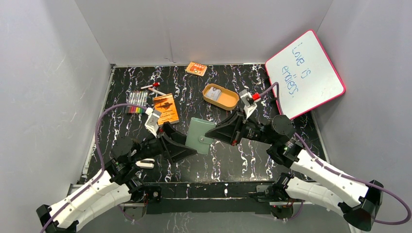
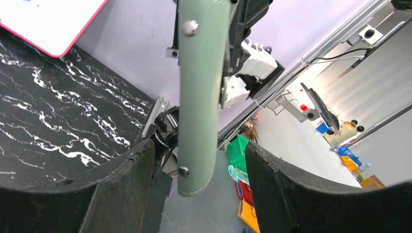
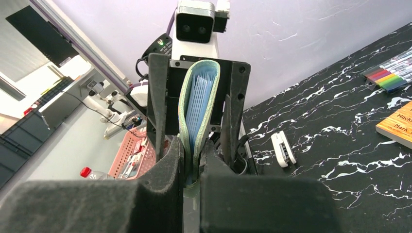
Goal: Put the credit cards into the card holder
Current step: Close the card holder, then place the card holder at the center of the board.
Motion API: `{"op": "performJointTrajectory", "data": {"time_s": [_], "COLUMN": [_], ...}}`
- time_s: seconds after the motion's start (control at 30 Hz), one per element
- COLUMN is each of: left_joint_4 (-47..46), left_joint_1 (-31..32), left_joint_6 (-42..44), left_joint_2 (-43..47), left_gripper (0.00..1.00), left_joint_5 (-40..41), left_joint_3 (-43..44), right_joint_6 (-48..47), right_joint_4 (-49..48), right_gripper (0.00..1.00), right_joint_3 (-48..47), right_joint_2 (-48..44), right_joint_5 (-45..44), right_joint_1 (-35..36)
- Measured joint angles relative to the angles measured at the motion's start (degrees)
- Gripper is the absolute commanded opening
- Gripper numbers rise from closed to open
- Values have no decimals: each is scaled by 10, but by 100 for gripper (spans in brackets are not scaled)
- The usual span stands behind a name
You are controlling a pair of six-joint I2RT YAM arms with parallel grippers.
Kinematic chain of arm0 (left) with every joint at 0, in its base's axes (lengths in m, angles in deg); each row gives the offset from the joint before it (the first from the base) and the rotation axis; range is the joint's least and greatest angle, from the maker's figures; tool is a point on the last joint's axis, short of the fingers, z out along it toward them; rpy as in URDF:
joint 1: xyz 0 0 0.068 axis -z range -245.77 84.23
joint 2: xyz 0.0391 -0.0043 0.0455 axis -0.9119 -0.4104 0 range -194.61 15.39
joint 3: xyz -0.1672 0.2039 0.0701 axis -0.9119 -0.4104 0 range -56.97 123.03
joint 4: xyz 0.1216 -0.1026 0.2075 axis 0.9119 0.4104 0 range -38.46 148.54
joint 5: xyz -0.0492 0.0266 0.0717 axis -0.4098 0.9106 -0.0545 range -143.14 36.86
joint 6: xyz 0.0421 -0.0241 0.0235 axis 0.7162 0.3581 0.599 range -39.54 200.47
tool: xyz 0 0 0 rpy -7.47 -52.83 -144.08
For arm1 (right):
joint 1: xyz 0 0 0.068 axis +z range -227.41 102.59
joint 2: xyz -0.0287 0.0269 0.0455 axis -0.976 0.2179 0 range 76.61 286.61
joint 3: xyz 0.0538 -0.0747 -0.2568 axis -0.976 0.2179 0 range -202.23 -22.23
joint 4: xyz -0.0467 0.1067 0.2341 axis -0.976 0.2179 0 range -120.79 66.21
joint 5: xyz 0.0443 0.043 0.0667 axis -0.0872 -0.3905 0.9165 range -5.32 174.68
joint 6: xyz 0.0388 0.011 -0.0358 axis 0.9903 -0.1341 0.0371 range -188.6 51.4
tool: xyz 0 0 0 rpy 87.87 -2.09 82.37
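My left gripper closes on the card holder now, since the fingers reach past the card holder's near rivet, on either side of its rounded end.
The sage-green card holder is held off the table between the two arms. My right gripper is shut on its open edge; in the right wrist view the holder stands upright in the jaws, with pale-blue plastic pockets showing inside. My left gripper is open. In the left wrist view the holder's folded spine stands between the spread fingers without touching them. A pale grey-white card lies in the tan oval tray.
A pink-framed whiteboard leans at the back right. An orange booklet, a marker set and a red-capped pen lie at the left. An orange patterned packet is at the back. A small white object lies by my left arm.
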State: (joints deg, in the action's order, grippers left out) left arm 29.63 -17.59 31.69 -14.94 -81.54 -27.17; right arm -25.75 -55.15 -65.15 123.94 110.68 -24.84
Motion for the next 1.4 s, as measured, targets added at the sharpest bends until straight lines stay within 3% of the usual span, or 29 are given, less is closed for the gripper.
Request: {"op": "performJointTrajectory", "data": {"time_s": [0.23, 0.43, 0.57, 0.6, 0.7, 0.8, 1.03, 1.13, 1.27, 1.4], "left_joint_4": [-64, -79, -80, -80, -72, -43, 97, 187, 317, 383], "left_joint_1": [0, 0, 0, 0, 0, 1, 1, 1, 1, 1], "left_joint_6": [-22, -32, -34, -34, -31, -22, 22, 42, 60, 75], "left_joint_2": [-10, -20, -14, -13, -7, 3, 52, 49, -9, -76], "left_gripper": [46, 1, 0, 0, 0, 0, 0, 0, 0, 0], "left_joint_5": [10, 11, 12, 13, 19, 39, 137, 202, 298, 323], "left_joint_3": [-18, -22, -24, -24, -29, -30, -18, 16, 82, 98], "right_joint_6": [10, 14, 15, 15, 10, -2, -84, -130, -179, -199], "right_joint_4": [-16, -20, -21, -20, -10, 17, 161, 239, 334, 398], "right_gripper": [0, 0, 0, 7, 57, 77, 89, 89, 91, 91], "right_joint_3": [6, 6, 6, 6, 6, 5, -28, -71, -112, -108], "right_joint_2": [6, 10, 11, 11, 11, 8, -38, -49, -54, -63], "right_joint_5": [-8, -10, -10, -11, -16, -24, -84, -126, -215, -303], "right_joint_1": [0, 0, 0, 0, 1, 1, 1, 0, 0, 0]}}
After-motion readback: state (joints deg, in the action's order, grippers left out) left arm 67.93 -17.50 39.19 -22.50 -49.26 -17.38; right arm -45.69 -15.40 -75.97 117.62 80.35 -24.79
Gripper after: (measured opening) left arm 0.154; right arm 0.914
